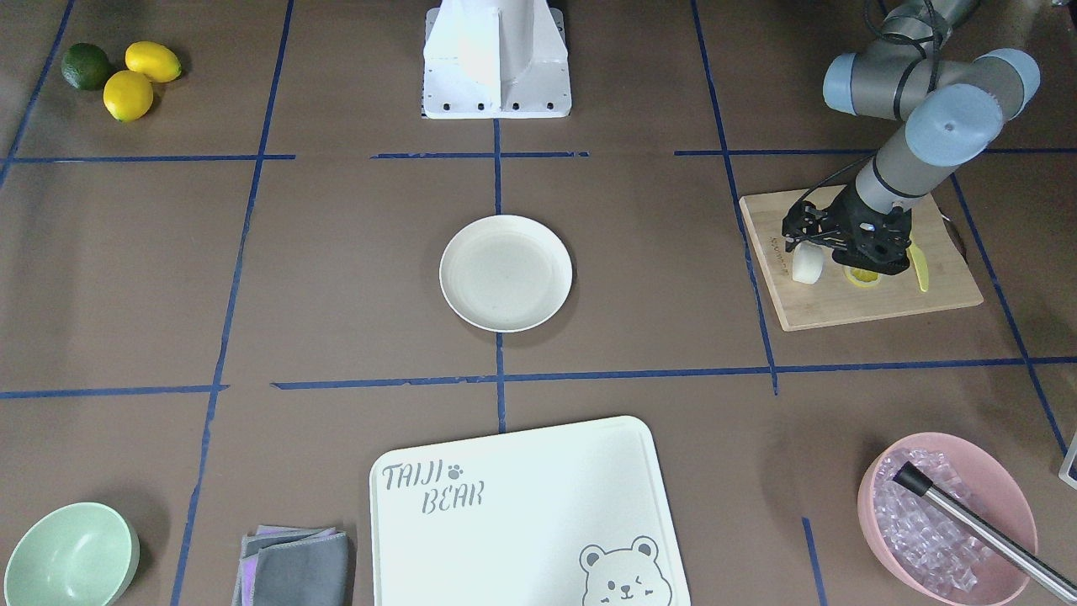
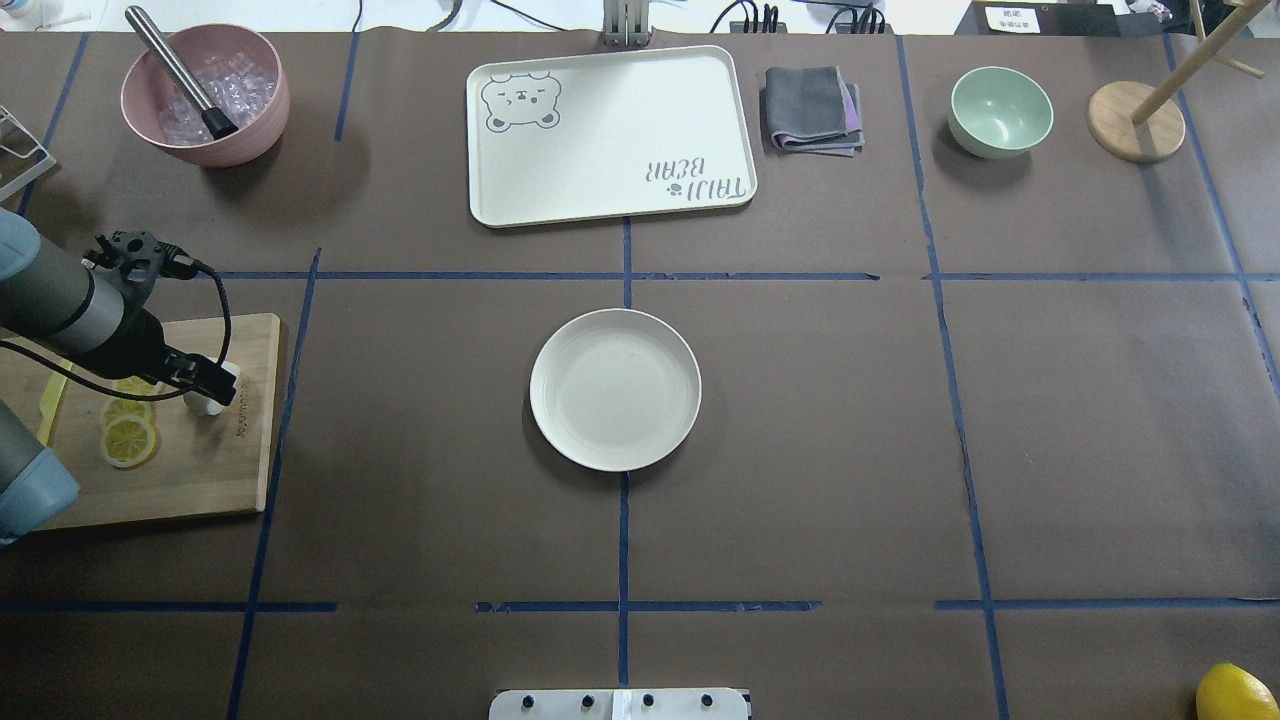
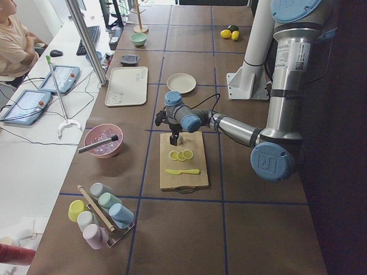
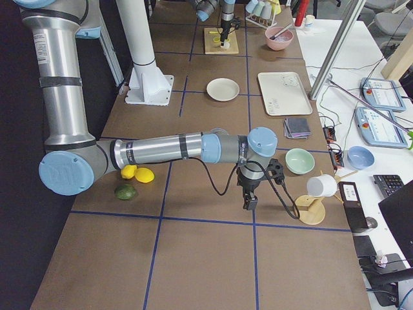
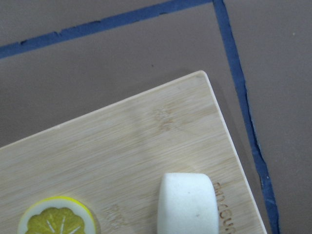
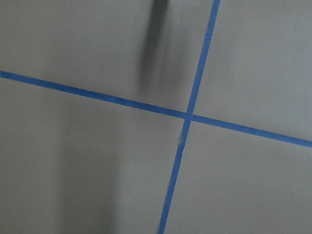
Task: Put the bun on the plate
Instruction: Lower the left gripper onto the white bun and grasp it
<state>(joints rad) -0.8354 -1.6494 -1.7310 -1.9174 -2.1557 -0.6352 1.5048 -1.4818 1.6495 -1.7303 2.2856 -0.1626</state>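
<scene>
I should next grip the small white bun [image 1: 808, 263] by its sides with my left gripper, to set the bun on the plate [image 1: 505, 273].
The bun [image 5: 187, 202] is a small white lump standing on a wooden cutting board [image 2: 200, 470] at the table's left end, near the board's corner. My left gripper [image 2: 205, 385] has its jaws closed on the bun [image 2: 207, 402], holding it. Part of the bun [image 1: 808, 265] shows beside the black fingers. The round cream plate [image 2: 615, 388] lies bare at the table's middle, well to the right of the board. My right gripper [image 4: 249, 205] hovers over bare table far from both. It shows only in the exterior right view, so I cannot tell its state.
Lemon slices [image 2: 128, 435] and a yellow knife [image 1: 920, 268] share the board. A pink bowl [image 2: 255, 130] of ice, the bear-printed board [image 2: 610, 135], a folded cloth [image 2: 812, 108], a green bowl [image 2: 1000, 110] and a wooden stand [image 2: 1135, 120] line the far edge.
</scene>
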